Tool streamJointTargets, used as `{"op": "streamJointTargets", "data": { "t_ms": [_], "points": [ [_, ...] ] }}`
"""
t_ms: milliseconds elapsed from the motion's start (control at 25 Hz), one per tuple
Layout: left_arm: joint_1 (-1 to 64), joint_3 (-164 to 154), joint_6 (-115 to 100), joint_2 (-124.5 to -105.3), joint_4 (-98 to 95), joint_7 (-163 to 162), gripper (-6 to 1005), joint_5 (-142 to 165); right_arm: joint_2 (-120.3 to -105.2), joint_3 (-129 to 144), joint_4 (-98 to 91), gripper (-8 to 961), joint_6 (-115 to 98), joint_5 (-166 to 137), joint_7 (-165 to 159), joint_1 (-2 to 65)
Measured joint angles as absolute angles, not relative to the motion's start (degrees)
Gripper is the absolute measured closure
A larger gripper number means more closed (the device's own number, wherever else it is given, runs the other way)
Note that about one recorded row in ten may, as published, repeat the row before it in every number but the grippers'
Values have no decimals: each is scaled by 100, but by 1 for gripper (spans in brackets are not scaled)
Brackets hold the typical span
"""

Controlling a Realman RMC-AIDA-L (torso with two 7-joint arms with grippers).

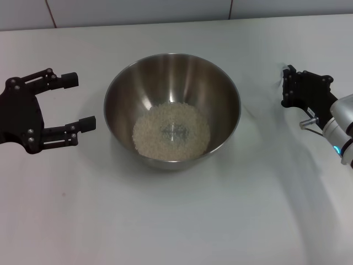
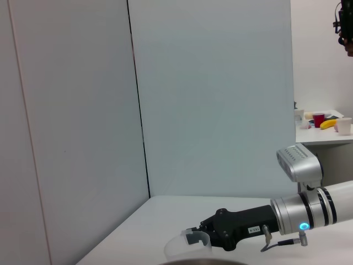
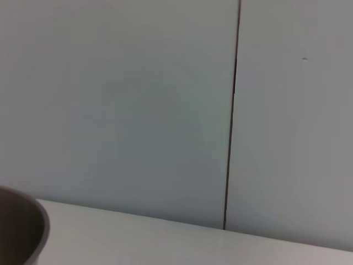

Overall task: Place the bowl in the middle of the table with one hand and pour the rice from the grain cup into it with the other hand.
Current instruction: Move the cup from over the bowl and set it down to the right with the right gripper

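Observation:
In the head view the grain cup sits low on the tabletop beside the bowl and would stay there, so it is time for my right gripper to open now.
The steel bowl stands in the middle of the white table, and the rice lies as a pale heap on its bottom. My left gripper is open and empty, just left of the bowl. My right gripper is to the right of the bowl, low over the table. In the left wrist view the right gripper is closed around the clear grain cup, which looks empty. The bowl's edge also shows in the right wrist view.
A pale wall with a dark vertical seam stands behind the table. A side table with cups and a banana is far off in the room.

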State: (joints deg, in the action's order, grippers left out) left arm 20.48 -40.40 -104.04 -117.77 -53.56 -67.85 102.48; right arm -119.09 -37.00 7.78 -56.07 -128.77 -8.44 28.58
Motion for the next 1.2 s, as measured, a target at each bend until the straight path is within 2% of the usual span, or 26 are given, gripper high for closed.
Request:
{"op": "streamJointTargets", "data": {
  "t_ms": [400, 600, 840, 1040, 1200],
  "points": [
    [2047, -4036, -10407, -11785, -5360, -6797, 170, 10248, -11909, -3730, 834, 944, -5639, -12867, -772, 2861],
    [2042, -4054, -10407, -11786, -5368, -6815, 170, 10248, -11909, -3714, 825, 891, -5646, -12865, -893, 2865],
    [2039, -4069, -10407, -11786, -5370, -6820, 170, 10248, -11909, -3713, 835, 692, -5659, -12867, -886, 2836],
    [2039, -4053, -10407, -11786, -5368, -6813, 170, 10248, -11909, -3739, 835, 451, -5663, -12867, -884, 2823],
    [2039, -4049, -10407, -11786, -5367, -6813, 170, 10248, -11909, -3731, 835, 337, -5667, -12867, -884, 2817]
  ]
}}
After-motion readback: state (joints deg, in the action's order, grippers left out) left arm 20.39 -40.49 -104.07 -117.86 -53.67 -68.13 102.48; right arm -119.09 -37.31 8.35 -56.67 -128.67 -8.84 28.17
